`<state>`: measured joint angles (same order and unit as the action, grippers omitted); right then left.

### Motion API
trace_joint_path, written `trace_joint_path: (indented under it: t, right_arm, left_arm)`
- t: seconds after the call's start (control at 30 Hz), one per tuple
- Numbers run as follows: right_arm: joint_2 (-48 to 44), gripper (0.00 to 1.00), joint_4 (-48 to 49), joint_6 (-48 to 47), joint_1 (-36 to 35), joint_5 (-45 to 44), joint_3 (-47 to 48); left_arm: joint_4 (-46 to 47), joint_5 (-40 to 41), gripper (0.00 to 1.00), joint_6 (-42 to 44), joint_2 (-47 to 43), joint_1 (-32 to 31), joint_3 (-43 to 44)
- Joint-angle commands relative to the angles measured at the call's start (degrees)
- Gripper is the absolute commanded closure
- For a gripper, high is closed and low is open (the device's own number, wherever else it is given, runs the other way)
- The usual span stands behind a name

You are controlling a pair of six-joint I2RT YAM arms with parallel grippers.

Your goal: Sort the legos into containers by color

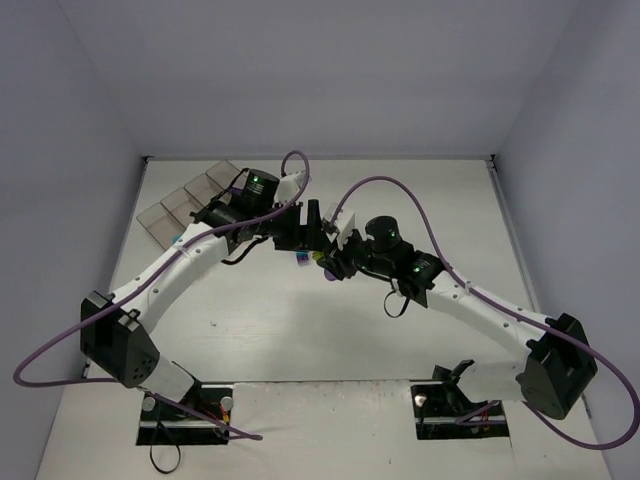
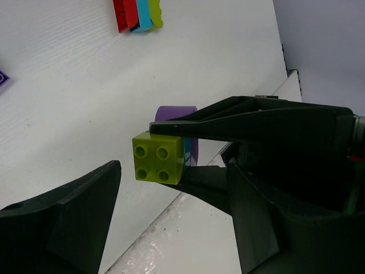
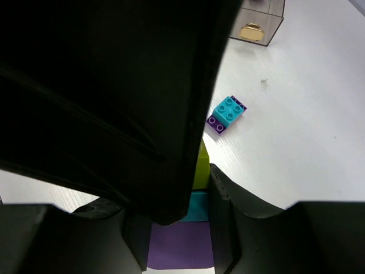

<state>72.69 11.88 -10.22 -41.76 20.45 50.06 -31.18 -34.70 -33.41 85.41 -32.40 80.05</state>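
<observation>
My left gripper's fingers are level with the sides of the lime green brick (image 1: 318, 256) (image 2: 158, 158), so it is now time to close, which would catch the brick.
My right gripper (image 3: 188, 228) is shut on a short stack of legos held above the table: a purple piece (image 3: 179, 245), a cyan brick (image 3: 197, 206) and a lime green brick (image 3: 201, 168). In the left wrist view the lime green brick (image 2: 158, 158) faces me studs-on, with the round purple piece (image 2: 177, 114) behind it. My left gripper (image 2: 171, 222) is open, its fingers (image 2: 63, 217) standing wide on either side of the green end without touching it. Both grippers meet mid-table (image 1: 308, 240). The containers (image 1: 190, 205) sit at the far left.
A cyan brick on a purple plate (image 3: 227, 113) lies loose on the table. A red, cyan and green cluster of bricks (image 2: 137, 14) lies farther off, and a purple piece (image 2: 3, 77) shows at the view's left edge. A clear bin's corner (image 3: 256, 23) shows in the right wrist view.
</observation>
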Motion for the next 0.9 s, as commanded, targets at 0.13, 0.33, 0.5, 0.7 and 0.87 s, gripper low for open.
trace_joint_path:
  t: [0.13,0.33,0.5,0.7,0.87]
  right_arm:
    - [-2.81,0.97,2.98,-0.42,-0.52,0.82,2.67]
    - [-3.16,0.97,3.06,-0.50,-0.60,0.21,2.41]
    - [-2.90,0.96,3.06,-0.68,-0.52,0.21,2.32]
    - [-2.72,0.43,2.71,-1.03,-0.25,-1.11,1.44]
    - [-2.99,0.34,2.18,-1.56,0.10,-2.16,0.39]
  left_arm:
    - [2.44,0.24,0.44,-0.96,0.81,-0.73,1.25]
    - [2.26,0.25,0.64,-0.69,1.08,-0.73,0.90]
    - [3.49,-1.42,0.96,-0.87,1.34,-0.73,0.63]
    - [2.71,-1.51,1.00,0.36,0.99,-0.21,1.16]
    - [2.09,-1.86,1.00,0.97,0.73,0.76,2.21]
